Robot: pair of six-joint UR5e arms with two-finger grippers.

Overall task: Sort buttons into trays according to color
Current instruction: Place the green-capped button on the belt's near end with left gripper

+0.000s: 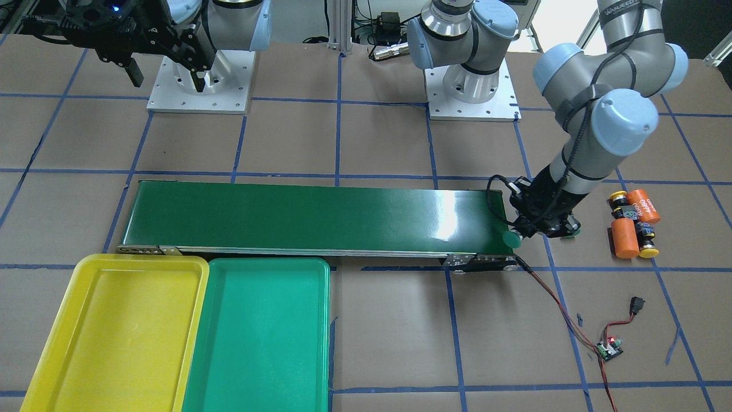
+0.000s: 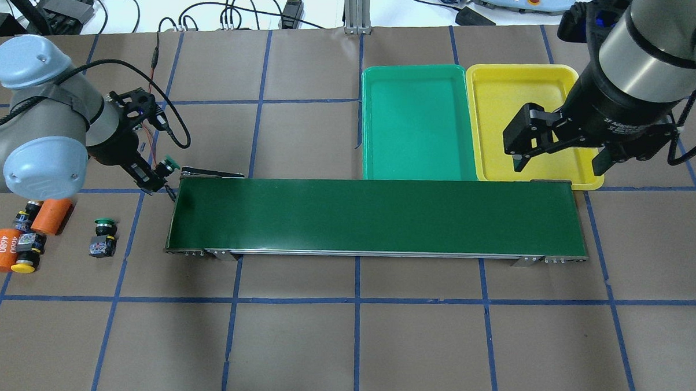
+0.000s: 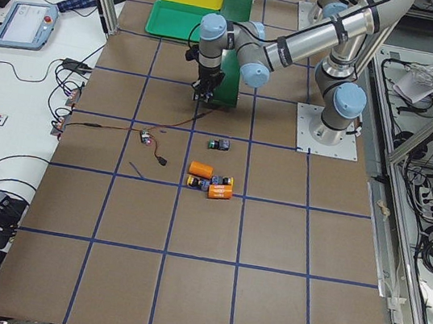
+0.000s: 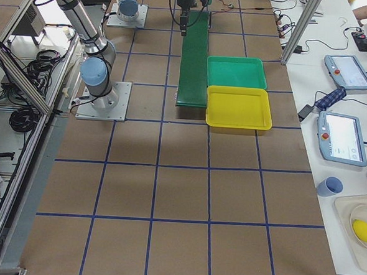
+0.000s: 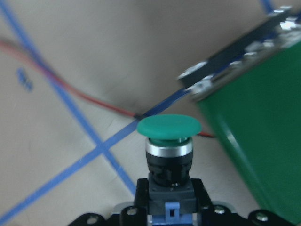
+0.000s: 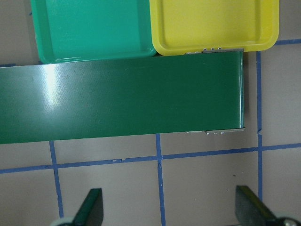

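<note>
The green button hangs with its cap beyond the belt's end edge, so my left gripper keeps hold of the button until it is moved onto the belt.
My left gripper is shut on a green button, held beside the left end of the dark-green conveyor belt. The wrist view shows its green cap over the black body. A second green button lies on the table. Two yellow buttons lie among the orange cylinders. My right gripper is open and empty, above the belt's right end beside the yellow tray. The green tray sits next to it. Both trays hold nothing.
Two orange cylinders lie by the yellow buttons at the table's left. A small controller board with red wire runs to the belt's end. Two arm bases stand behind the belt.
</note>
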